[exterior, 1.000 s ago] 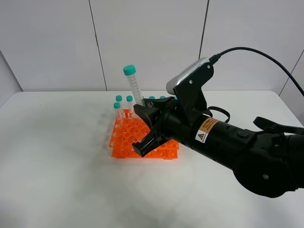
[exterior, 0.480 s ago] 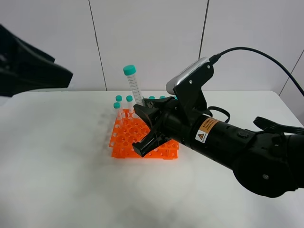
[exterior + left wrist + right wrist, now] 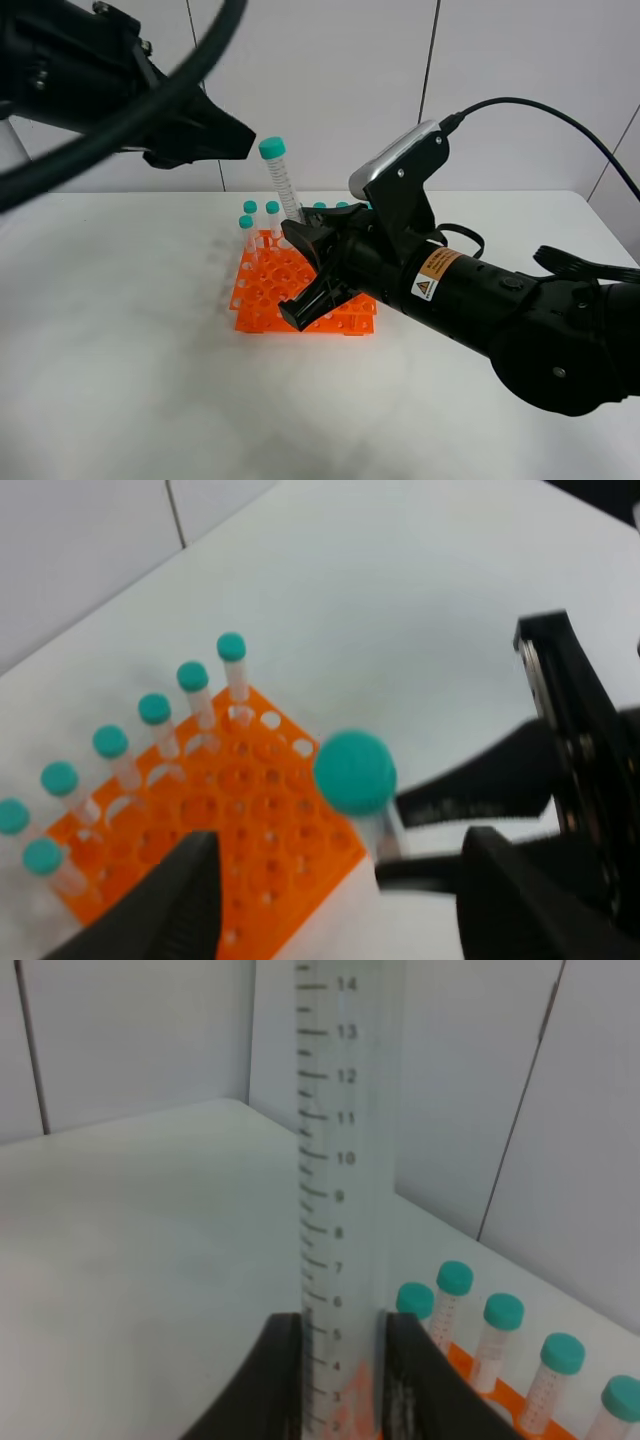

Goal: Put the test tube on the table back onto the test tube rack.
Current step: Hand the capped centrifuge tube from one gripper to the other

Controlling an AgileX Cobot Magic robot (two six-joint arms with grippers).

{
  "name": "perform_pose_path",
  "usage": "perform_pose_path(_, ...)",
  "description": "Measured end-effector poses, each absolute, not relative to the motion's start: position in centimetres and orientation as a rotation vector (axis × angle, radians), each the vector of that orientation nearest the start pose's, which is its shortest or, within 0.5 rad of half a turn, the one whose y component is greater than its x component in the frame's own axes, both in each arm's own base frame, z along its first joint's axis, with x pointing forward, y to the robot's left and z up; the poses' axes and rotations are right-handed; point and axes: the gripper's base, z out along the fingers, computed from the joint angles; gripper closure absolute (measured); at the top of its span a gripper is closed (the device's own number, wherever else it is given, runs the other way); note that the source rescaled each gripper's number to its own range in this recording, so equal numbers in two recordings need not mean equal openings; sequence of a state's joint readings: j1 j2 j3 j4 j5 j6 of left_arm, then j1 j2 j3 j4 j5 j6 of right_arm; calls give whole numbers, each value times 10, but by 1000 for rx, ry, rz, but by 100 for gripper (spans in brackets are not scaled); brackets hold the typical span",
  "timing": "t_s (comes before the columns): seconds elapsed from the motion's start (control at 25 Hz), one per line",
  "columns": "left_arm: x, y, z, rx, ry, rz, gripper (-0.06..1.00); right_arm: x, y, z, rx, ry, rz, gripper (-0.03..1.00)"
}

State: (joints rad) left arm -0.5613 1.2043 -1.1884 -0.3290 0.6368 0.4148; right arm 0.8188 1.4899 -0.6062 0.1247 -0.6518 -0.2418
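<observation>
My left gripper grips the test tube by its teal cap next. Then it puts the test tube back onto the rack.
My right gripper is shut on the lower part of the test tube and holds it upright, tilted slightly, above the orange test tube rack. Its teal cap is on top. In the right wrist view the tube stands between the two fingers. My left gripper is open, high at the upper left, close to the cap. In the left wrist view the left gripper looks down on the cap and the rack.
Several other teal-capped tubes stand along the rack's far and left edges; they also show in the left wrist view. The white table spreads around the rack. The bulky right arm fills the right foreground.
My left arm has come in from the upper left and moved right, up to the held tube's cap. The right gripper and tube have not moved.
</observation>
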Motion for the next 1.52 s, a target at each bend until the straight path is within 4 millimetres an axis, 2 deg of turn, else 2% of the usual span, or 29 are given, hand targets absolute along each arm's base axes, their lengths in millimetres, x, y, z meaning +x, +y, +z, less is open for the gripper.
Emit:
perform_pose_path(0.36, 237, -173, 372, 806, 1997, -528, -3, 208, 212, 230, -759, 1563, 429, 97)
perform_pose_path(0.52, 240, -175, 369, 792, 1996, -534, 0, 208, 212, 230, -759, 1563, 429, 97)
perform_pose_path(0.56, 241, -176, 370, 782, 1988, -536, 6, 208, 212, 230, -759, 1563, 428, 97)
perform_pose_path(0.6, 241, -176, 371, 775, 1984, -540, 18, 208, 212, 230, -761, 1562, 427, 97)
perform_pose_path(0.76, 241, -176, 371, 769, 1987, -555, 73, 208, 212, 230, -769, 1557, 419, 97)
perform_pose_path(0.84, 240, -176, 370, 775, 1989, -558, 94, 208, 212, 230, -774, 1555, 415, 97)
perform_pose_path(1.52, 239, -181, 375, 794, 1928, -618, 94, 208, 210, 233, -744, 1526, 415, 97)
